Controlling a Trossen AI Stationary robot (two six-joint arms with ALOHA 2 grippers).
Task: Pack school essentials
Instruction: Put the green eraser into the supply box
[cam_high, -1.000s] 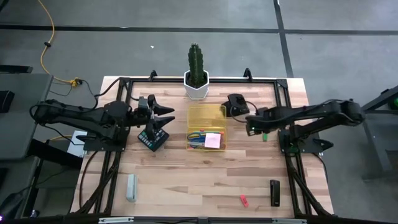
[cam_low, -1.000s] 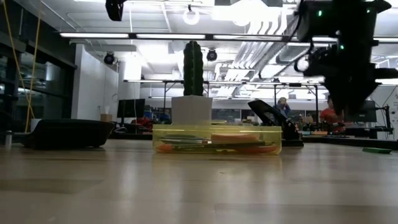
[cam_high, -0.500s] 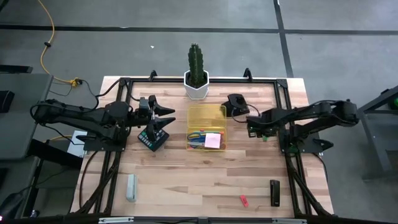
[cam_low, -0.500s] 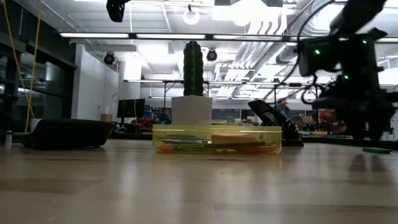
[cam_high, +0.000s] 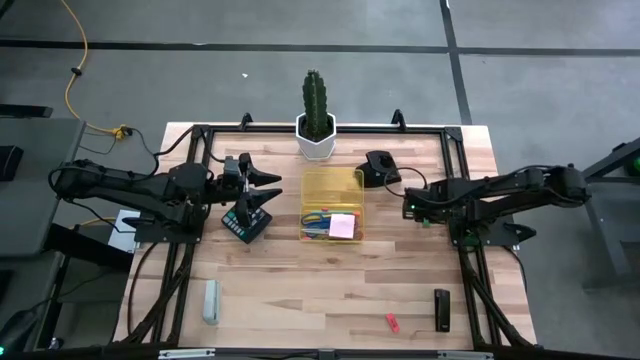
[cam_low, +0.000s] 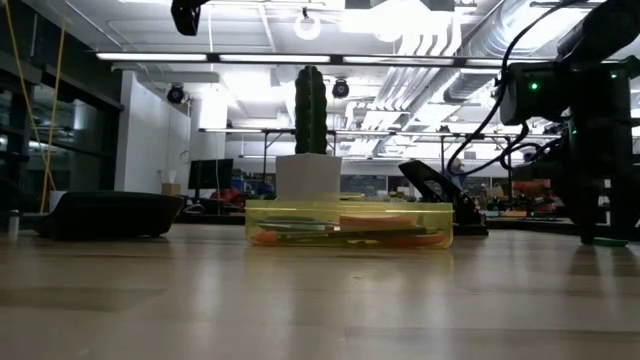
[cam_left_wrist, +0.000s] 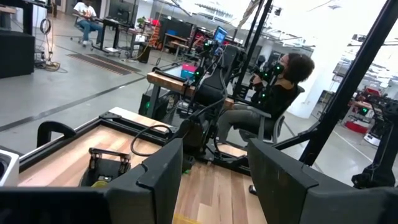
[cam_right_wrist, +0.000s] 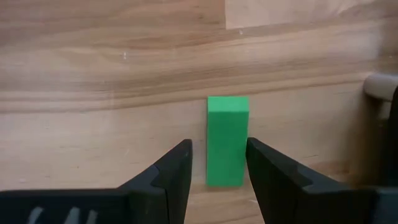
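Observation:
My right gripper next needs to grab the green block by its long sides. Then it can pack the block into the yellow box (cam_high: 333, 205).
A small green block (cam_right_wrist: 227, 140) lies flat on the wood to the right of the yellow box; it also shows in the high view (cam_high: 425, 220) and the low view (cam_low: 606, 241). My right gripper (cam_right_wrist: 217, 163) is low over it, open, one finger on each long side. The clear yellow box (cam_high: 333, 205) holds blue-handled scissors (cam_high: 316, 218), a pink sticky-note pad (cam_high: 342, 226) and other thin pieces. A small red piece (cam_high: 393, 322) lies near the table's near edge. My left gripper (cam_high: 262, 187) waits open above the table, left of the box. My right gripper comes from above, pointing down, with its fingers (cam_right_wrist: 177, 165) along the long sides (cam_right_wrist: 244, 149) of the green block, which lies flat on the table. One finger stands clear of the block. Whether the other touches it, I cannot tell.
A cactus in a white pot (cam_high: 316, 120) stands at the far edge behind the box. A black device (cam_high: 380, 165) sits right of it and another black object (cam_high: 246, 224) under the left arm. A pale eraser (cam_high: 211, 300) and a black bar (cam_high: 441, 309) lie near the near edge.
My right gripper has moved down toward the table and a little toward the right edge, ending with its open fingers around the green block. The block and the box have stayed where they were.

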